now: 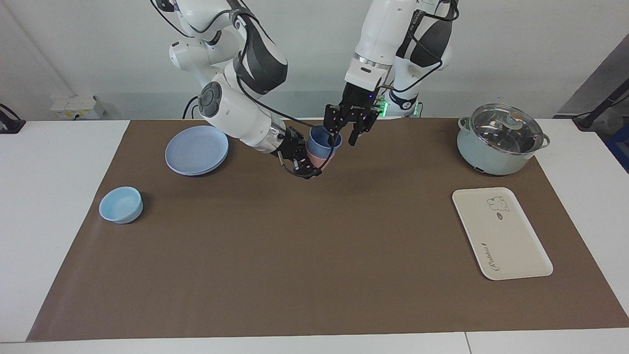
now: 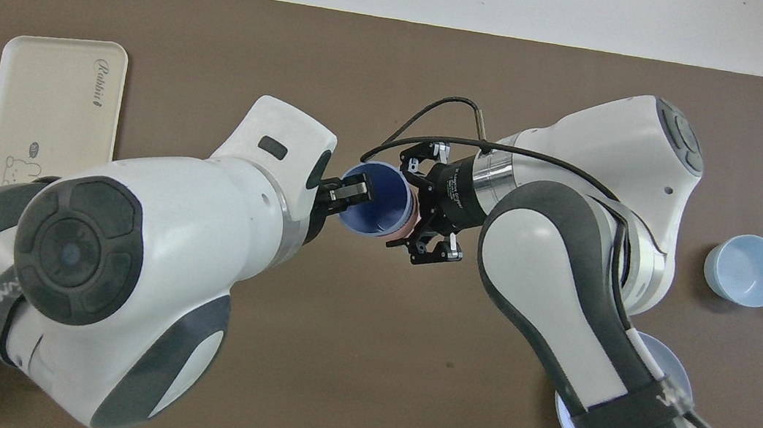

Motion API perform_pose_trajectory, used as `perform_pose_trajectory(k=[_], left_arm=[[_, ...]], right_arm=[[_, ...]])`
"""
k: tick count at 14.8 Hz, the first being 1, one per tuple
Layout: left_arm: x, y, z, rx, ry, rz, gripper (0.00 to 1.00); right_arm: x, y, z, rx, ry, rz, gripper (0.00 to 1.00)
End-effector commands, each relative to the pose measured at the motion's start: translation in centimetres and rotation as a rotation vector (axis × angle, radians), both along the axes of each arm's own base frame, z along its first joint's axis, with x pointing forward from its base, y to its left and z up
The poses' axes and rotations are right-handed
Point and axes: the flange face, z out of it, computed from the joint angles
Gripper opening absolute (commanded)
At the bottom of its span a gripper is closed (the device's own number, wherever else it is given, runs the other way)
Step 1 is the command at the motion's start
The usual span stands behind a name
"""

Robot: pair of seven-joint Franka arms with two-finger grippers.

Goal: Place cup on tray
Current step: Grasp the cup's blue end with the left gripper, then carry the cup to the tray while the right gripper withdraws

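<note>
Next, my left gripper grabs the blue cup by its exposed rim (image 2: pixel 344 210), since the blue cup sits nested deep in the pink cup (image 2: pixel 412 222).
The periwinkle-blue cup (image 1: pixel 322 141) (image 2: pixel 383 203) sits nested in a salmon-pink cup (image 1: pixel 318 160). Both are held tilted above the middle of the brown mat. My right gripper (image 1: pixel 308 162) (image 2: pixel 419 208) is shut on the pink cup's side. My left gripper (image 1: pixel 345 132) (image 2: pixel 349 193) is open at the blue cup's rim, with one finger over its mouth and the other outside. The cream tray (image 1: pixel 511 241) (image 2: pixel 51 89) lies flat toward the left arm's end of the table, with nothing on it.
A pale green pot with a glass lid (image 1: pixel 500 140) stands nearer to the robots than the tray. A round blue plate (image 1: pixel 196 150) and a low light-blue bowl (image 1: pixel 121 204) (image 2: pixel 745 269) are toward the right arm's end.
</note>
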Motion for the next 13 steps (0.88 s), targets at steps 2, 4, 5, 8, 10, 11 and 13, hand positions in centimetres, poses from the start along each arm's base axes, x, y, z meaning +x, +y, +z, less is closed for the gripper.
perform_pose_trajectory(k=[2,4,5,8,10,11,13], left_arm=[[-0.9,0.4,-0.3,-0.021,0.006,0.019,0.00],[-0.8,0.3,0.0,-0.063,0.029,0.047,0.00],[-0.7,0.3,0.3,-0.079,0.034,0.054,0.00],[-0.2,0.0,1.8,-0.097,0.048,0.064,0.00],[-0.2,0.8,4.0,-0.094,0.057,0.069,0.00],[-0.3,1.5,5.4,-0.083,0.071,0.067,0.00],[0.5,4.2,8.8,-0.066,0.092,0.089,0.00]], right_arm=[[-0.2,-0.4,0.7,-0.017,-0.011,-0.009,0.00],[-0.1,-0.8,0.7,-0.019,-0.007,-0.011,0.00],[-0.1,-0.9,0.8,-0.021,-0.011,-0.012,0.00],[0.0,-1.2,1.2,-0.019,-0.017,-0.016,0.00],[0.1,-1.7,1.4,-0.019,-0.021,-0.021,0.00],[0.2,-1.9,1.4,-0.019,-0.024,-0.024,0.00],[0.5,-2.6,1.4,-0.019,-0.020,-0.037,0.00]])
